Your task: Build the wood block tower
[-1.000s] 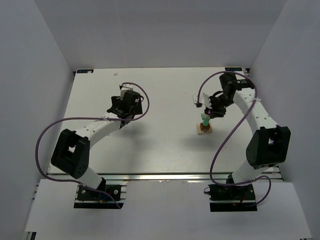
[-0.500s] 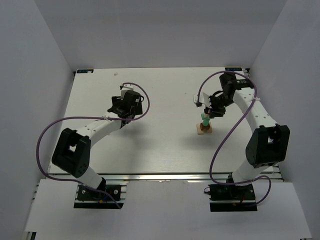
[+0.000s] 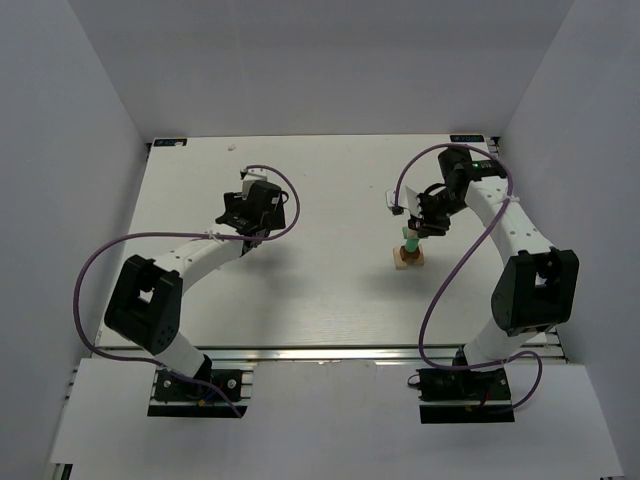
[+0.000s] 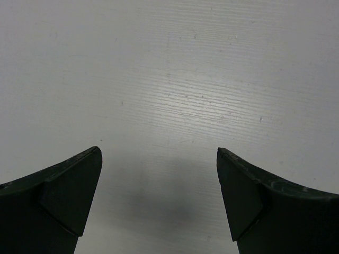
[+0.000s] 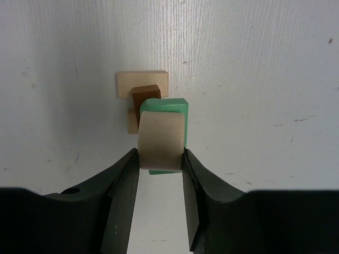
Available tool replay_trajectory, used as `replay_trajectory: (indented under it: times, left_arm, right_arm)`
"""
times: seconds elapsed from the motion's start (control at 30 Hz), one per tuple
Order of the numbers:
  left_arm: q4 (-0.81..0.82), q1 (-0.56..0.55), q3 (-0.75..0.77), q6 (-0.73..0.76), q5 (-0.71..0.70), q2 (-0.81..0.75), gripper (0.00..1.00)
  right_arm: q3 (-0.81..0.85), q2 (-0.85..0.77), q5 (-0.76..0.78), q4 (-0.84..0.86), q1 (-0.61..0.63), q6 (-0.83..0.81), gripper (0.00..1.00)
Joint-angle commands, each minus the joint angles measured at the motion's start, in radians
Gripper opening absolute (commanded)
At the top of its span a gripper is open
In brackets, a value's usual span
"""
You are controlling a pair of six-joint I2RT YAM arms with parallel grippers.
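My right gripper needs to release the pale tan block: it is directly above the green block and would come to rest there if I opened now.
The wood block tower stands right of the table's middle: light tan blocks at the bottom, a dark brown block above them, a green block on top. My right gripper is shut on a pale tan block with a rounded top and holds it right over the green block. In the top view the right gripper hangs just above the tower. My left gripper is open and empty over bare table; in the top view the left gripper is far left of the tower.
The white table has raised walls at the sides and back. A small white tag sticks out beside the right wrist. Purple cables loop round both arms.
My right gripper has crept a little down with the pale block. The left arm has barely moved.
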Motion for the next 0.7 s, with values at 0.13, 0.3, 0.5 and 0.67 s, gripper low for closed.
replay_trajectory:
  times: [0.13, 0.3, 0.5, 0.67]
  left_arm:
    - [-0.002, 0.004, 0.034, -0.008, 0.005, 0.002, 0.98]
    - [-0.005, 0.004, 0.037, -0.006, 0.005, 0.002, 0.98]
    - [-0.002, 0.003, 0.037, -0.005, 0.009, 0.005, 0.98]
    - [-0.005, 0.004, 0.042, -0.006, 0.011, 0.01, 0.98]
  right_arm:
    - [0.005, 0.003, -0.024, 0.006, -0.008, -0.013, 0.42]
    - [0.008, 0.002, -0.03, 0.005, -0.01, -0.013, 0.46]
    - [0.008, -0.004, -0.03, 0.005, -0.013, -0.007, 0.57]
    - [0.024, -0.009, -0.032, -0.007, -0.016, -0.01, 0.61]
